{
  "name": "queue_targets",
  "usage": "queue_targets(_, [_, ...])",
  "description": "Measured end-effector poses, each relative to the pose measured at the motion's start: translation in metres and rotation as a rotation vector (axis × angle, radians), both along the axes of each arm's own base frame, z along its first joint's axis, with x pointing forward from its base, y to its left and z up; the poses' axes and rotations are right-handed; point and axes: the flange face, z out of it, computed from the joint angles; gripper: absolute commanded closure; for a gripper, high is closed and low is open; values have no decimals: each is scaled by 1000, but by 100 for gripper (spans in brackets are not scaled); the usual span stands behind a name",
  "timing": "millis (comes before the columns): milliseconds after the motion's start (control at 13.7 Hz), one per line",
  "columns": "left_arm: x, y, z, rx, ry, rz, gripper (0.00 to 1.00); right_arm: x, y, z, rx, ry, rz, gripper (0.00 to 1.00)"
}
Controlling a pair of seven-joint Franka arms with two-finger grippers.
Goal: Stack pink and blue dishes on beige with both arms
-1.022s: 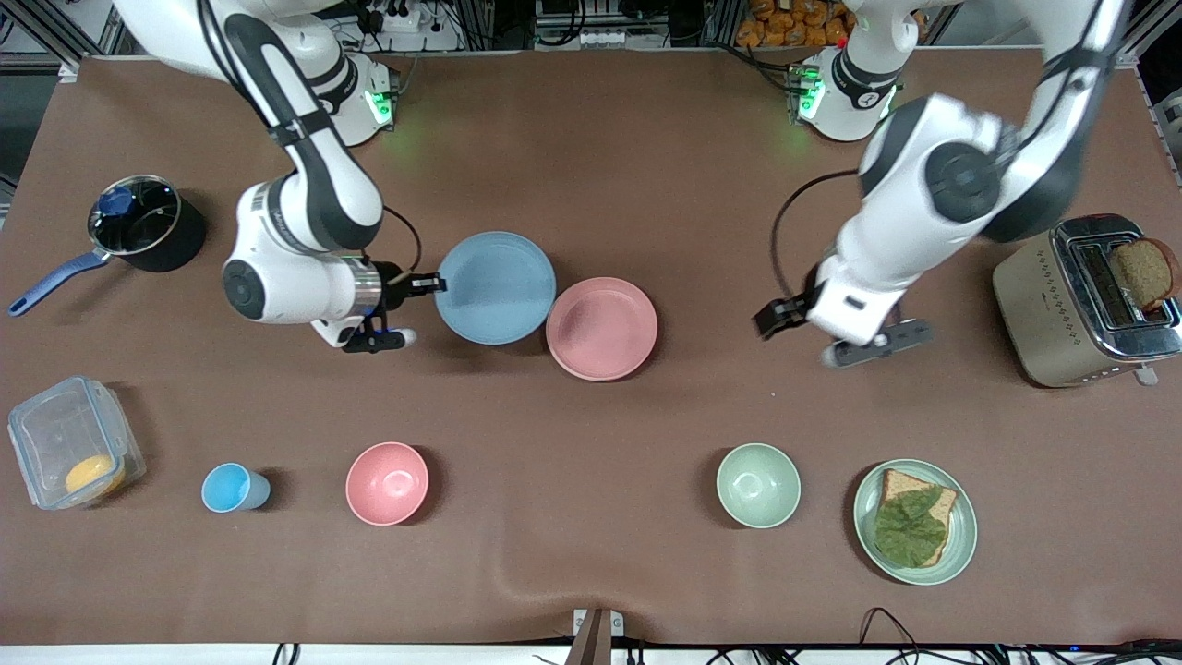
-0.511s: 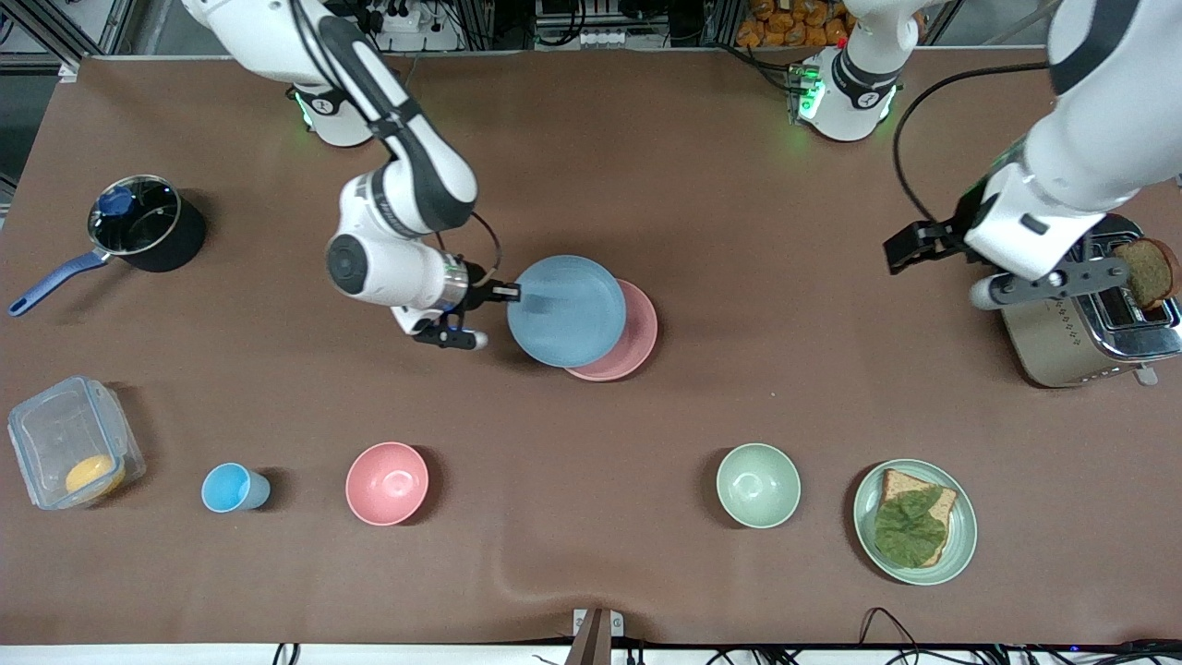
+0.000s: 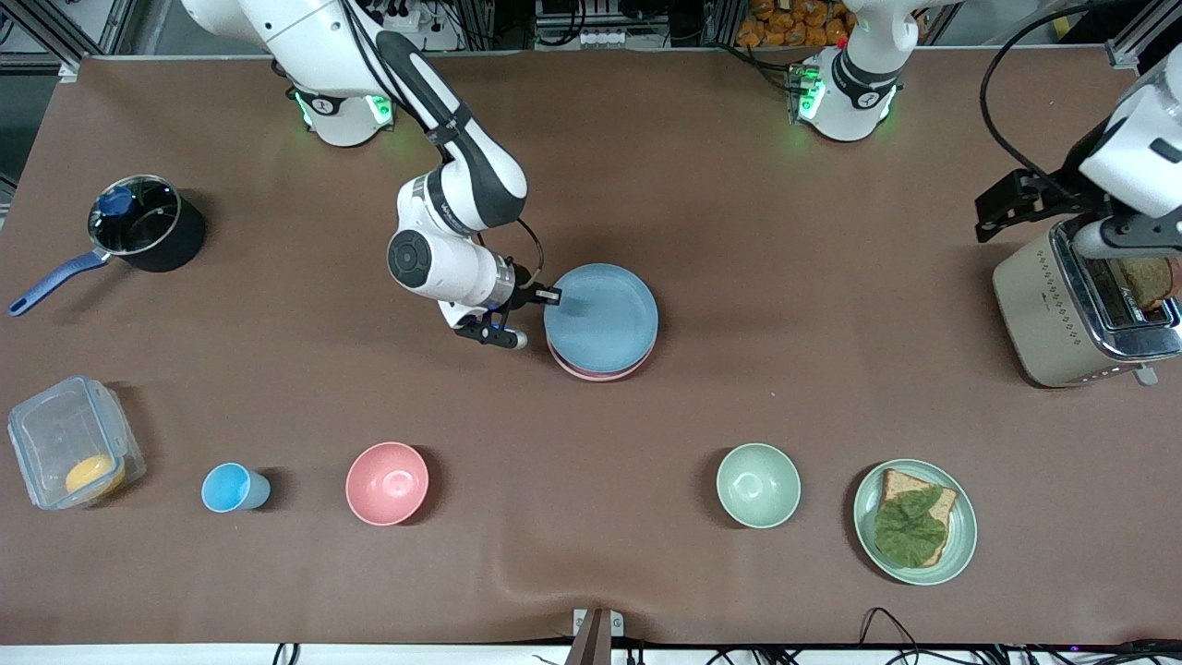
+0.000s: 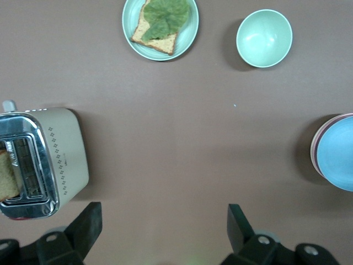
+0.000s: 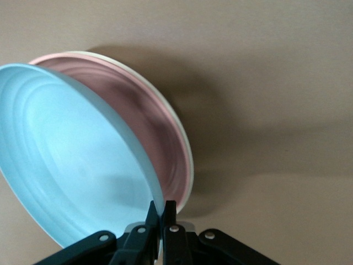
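My right gripper should open now, because the light blue plate's lower edge (image 3: 601, 366) is over the pink plate and the blue plate would rest stacked.
My right gripper (image 3: 555, 297) (image 5: 161, 207) is shut on the rim of the light blue plate (image 3: 605, 314) (image 5: 71, 160). The plate is tilted, its free edge low over the pink plate (image 3: 596, 375) (image 5: 149, 121) at mid-table. Under the pink plate a cream-beige plate (image 5: 188, 157) shows only as a thin outer rim; the front view hides it. My left gripper (image 3: 1127, 242) (image 4: 164, 221) hangs open and empty over the toaster (image 3: 1062, 314). The left wrist view catches the stack's blue plate (image 4: 339, 154) at its edge.
The toaster holds a bread slice at the left arm's end. Nearer the camera stand a green plate with a sandwich (image 3: 914, 522), green bowl (image 3: 758, 485), pink bowl (image 3: 387, 483), blue cup (image 3: 231, 488) and clear container (image 3: 74, 443). A pot (image 3: 138, 222) sits at the right arm's end.
My right gripper carried the blue plate toward the left arm's end until it came over the pink plate. My left arm drew back and rose to over the toaster.
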Motion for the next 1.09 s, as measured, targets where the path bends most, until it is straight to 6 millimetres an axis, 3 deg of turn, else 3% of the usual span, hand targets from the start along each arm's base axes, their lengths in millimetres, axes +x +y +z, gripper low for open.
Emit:
queue_targets(73, [-1, 2, 0, 2, 2, 4, 0, 0, 3, -1, 3, 2, 0, 100])
queue_targets(146, [-2, 3, -1, 4, 5, 5, 0, -1, 6, -3, 3, 3, 2, 77])
queue_targets(219, [-3, 4, -3, 5, 10, 7, 0, -1, 7, -5, 2, 3, 2, 22])
queue_targets(292, [-4, 6, -6, 6, 17, 10, 0, 0, 7, -6, 1, 2, 0, 0])
queue_targets(584, [-5, 15, -8, 3, 23, 28, 0, 5, 5, -4, 3, -7, -7, 0])
queue_targets(803, [-5, 18, -8, 3, 23, 34, 0, 23, -8, 16, 11, -42, -34, 0])
queue_targets(949, [-5, 18, -9, 0, 26, 34, 0, 41, -37, 40, 15, -66, -21, 0])
queue_targets(1095, [-5, 17, -10, -4, 28, 33, 0, 59, -84, 62, -1, -59, 40, 0])
